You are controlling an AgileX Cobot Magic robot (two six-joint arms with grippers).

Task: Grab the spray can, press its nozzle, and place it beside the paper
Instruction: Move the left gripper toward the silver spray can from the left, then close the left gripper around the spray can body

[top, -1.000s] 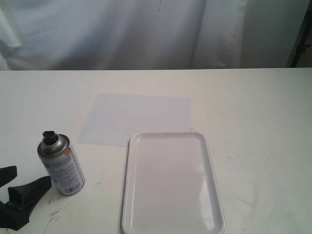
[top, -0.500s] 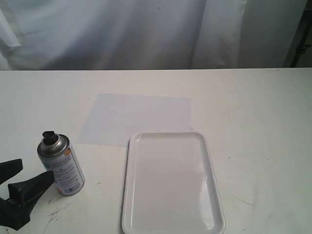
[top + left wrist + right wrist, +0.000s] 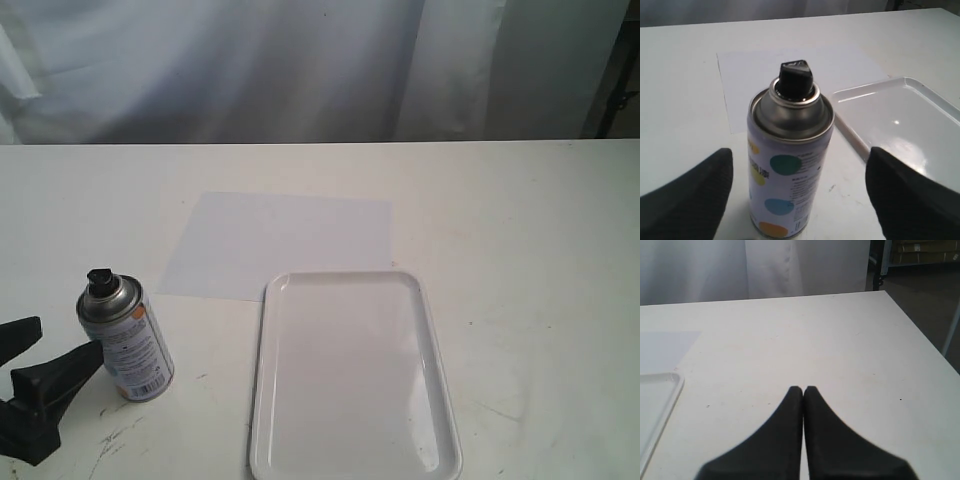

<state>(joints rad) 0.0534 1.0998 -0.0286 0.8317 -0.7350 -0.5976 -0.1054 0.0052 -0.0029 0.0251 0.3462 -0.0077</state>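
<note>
My left gripper should grab the spray can by its printed body (image 3: pixel 137 350) next, so the spray can's black nozzle (image 3: pixel 102 283) stays free to press.
The spray can (image 3: pixel 127 342) stands upright on the white table at the near left, its black nozzle (image 3: pixel 99 281) on top. In the left wrist view the spray can (image 3: pixel 790 165) stands between my two black fingers, with a gap of table on each side. My left gripper (image 3: pixel 62 345) is open and touches nothing; one of its fingertips (image 3: pixel 92 355) is close to the can's side. The paper (image 3: pixel 280 240) lies flat beyond the can, toward the middle. My right gripper (image 3: pixel 803 389) is shut and empty over bare table, outside the exterior view.
A glossy white tray (image 3: pixel 350 380) with a raised rim lies to the right of the can, its far edge against the paper's near edge. A white curtain (image 3: pixel 300 70) hangs behind the table. The table's right edge (image 3: pixel 920 335) runs near my right gripper.
My left gripper's fingers have shifted a little beside the can and stand slightly narrower. The can, paper and tray have not moved.
</note>
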